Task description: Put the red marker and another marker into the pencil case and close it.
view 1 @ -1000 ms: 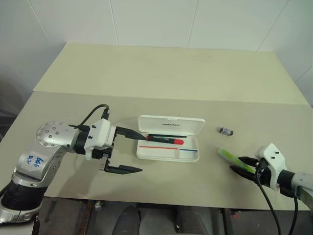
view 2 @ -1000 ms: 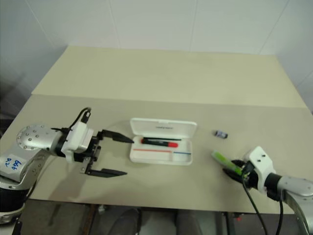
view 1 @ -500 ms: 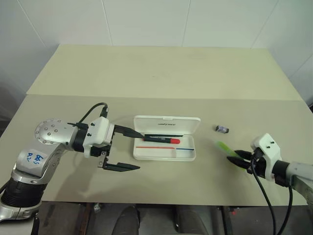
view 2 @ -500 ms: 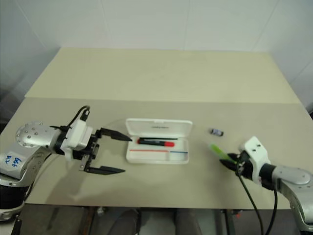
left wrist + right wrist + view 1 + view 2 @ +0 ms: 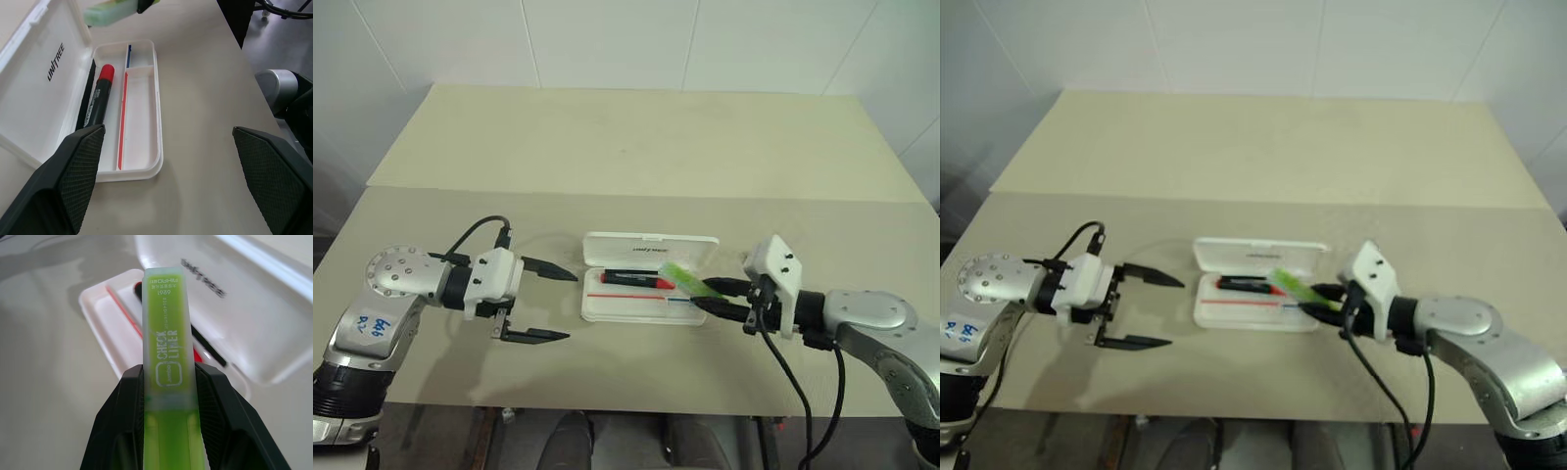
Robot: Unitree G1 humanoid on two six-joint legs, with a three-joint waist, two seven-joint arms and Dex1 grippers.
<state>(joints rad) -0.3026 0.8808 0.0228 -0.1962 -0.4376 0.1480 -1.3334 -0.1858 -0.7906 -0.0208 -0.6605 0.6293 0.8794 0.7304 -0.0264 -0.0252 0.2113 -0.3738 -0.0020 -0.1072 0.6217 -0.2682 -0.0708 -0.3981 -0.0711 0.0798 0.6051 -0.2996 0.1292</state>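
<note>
The lime-green highlighter [image 5: 682, 276] hangs tilted over the pencil case's right end, so it's too early to let go of it. The right gripper should keep hold of the highlighter, move about 10 cm across toward the left gripper and lower about 3 cm, then release it in the case's front section.
The pencil case [image 5: 651, 246] lies open in the middle of the table, lid tipped back. The red marker [image 5: 636, 280] rests in its far tray compartment, red cap toward the right. My right gripper [image 5: 701, 294] is shut on another marker, the lime-green highlighter [image 5: 682, 276], whose free end hangs tilted over the case's right end. The right wrist view has the highlighter [image 5: 166, 347] between the fingers with the case [image 5: 105, 308] below. My left gripper [image 5: 570, 306] stands open a little left of the case, empty. Ahead of it lie the case [image 5: 146, 169] and the red marker [image 5: 99, 100].
The table [image 5: 636, 147] is made of two beige tops with a seam running across behind the case. Its front edge runs close below both grippers. A white tiled wall stands behind. Black cables trail from both wrists.
My right gripper carried the highlighter left and up from the table's right side to the case's right end. My left gripper drew back slightly left, away from the case.
</note>
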